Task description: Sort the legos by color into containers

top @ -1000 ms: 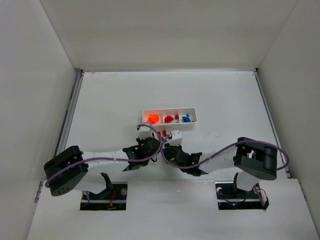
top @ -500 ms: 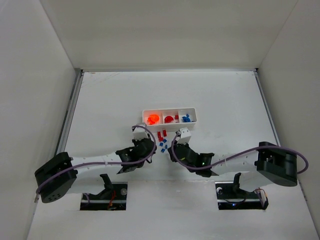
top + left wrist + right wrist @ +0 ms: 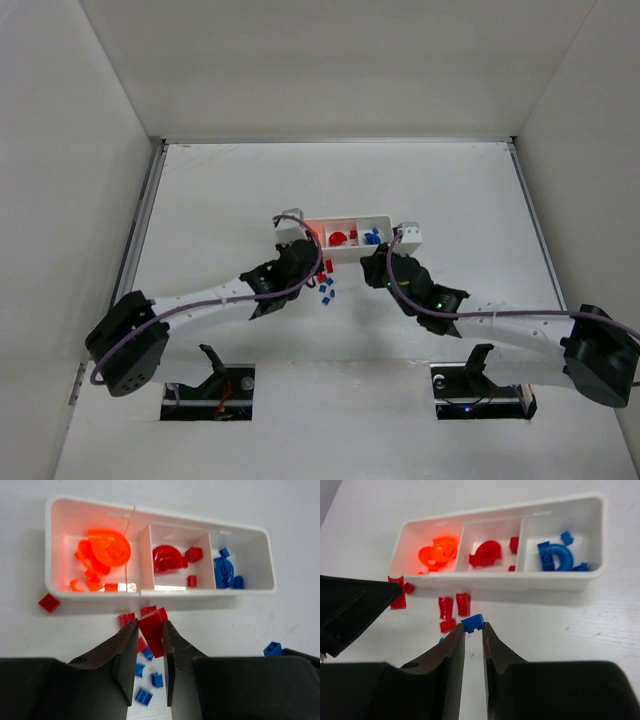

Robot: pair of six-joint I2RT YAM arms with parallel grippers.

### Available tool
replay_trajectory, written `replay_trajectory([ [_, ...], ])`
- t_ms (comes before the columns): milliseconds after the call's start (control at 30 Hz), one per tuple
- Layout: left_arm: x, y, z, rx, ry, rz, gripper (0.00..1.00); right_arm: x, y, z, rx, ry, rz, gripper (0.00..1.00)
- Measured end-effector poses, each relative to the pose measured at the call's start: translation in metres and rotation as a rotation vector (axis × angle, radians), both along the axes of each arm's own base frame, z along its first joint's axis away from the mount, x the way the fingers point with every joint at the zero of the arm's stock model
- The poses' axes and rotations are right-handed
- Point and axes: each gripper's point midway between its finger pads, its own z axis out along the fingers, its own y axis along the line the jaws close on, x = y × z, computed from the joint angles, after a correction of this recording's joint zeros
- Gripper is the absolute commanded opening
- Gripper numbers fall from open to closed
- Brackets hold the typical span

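The red lego is outside the tray's front side and would drop short now, so my left gripper must hold it and move about 7 cm outward and about 5 cm to the right, over the tray's middle section, before letting go.
The white three-compartment tray [image 3: 160, 517] [image 3: 497, 582] [image 3: 388, 222] holds orange legos [image 3: 102, 550] on the left, red ones [image 3: 167, 558] in the middle and blue ones [image 3: 224, 571] on the right. My left gripper [image 3: 150, 625] [image 3: 300, 262] is shut on a red lego [image 3: 154, 630], raised just in front of the tray. My right gripper [image 3: 473, 629] [image 3: 376, 268] is shut on a small blue lego [image 3: 473, 623], also raised in front of the tray. Loose red legos [image 3: 454, 606] and blue legos [image 3: 151, 679] lie on the table below.
One red lego [image 3: 49, 602] lies by the tray's left front corner. The two arms converge close together in front of the tray. White walls [image 3: 100, 150] enclose the table.
Both grippers have risen from the loose pile and moved toward the tray, each carrying a lego. The right arm has swung to the right, the left arm forward.
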Motion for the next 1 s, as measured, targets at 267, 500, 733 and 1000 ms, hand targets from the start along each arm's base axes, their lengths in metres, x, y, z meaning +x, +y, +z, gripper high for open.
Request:
replay_trajectory([
  [267,0.066,-0.044,0.005,0.015,0.0,-0.025,0.17,0.041,-0.041,-0.002,-0.02,0.026,-0.104,0.23],
  [500,0.079,-0.062,-0.009,0.047,0.02,-0.06,0.36,0.068,-0.052,-0.006,-0.036,0.054,-0.134,0.24],
  [733,0.075,-0.057,-0.009,0.049,0.014,-0.063,0.41,0.081,-0.055,-0.032,-0.086,0.116,-0.141,0.24],
  [1000,0.032,0.013,-0.004,0.049,-0.024,0.001,0.41,0.09,-0.05,-0.025,-0.092,0.101,-0.139,0.49],
])
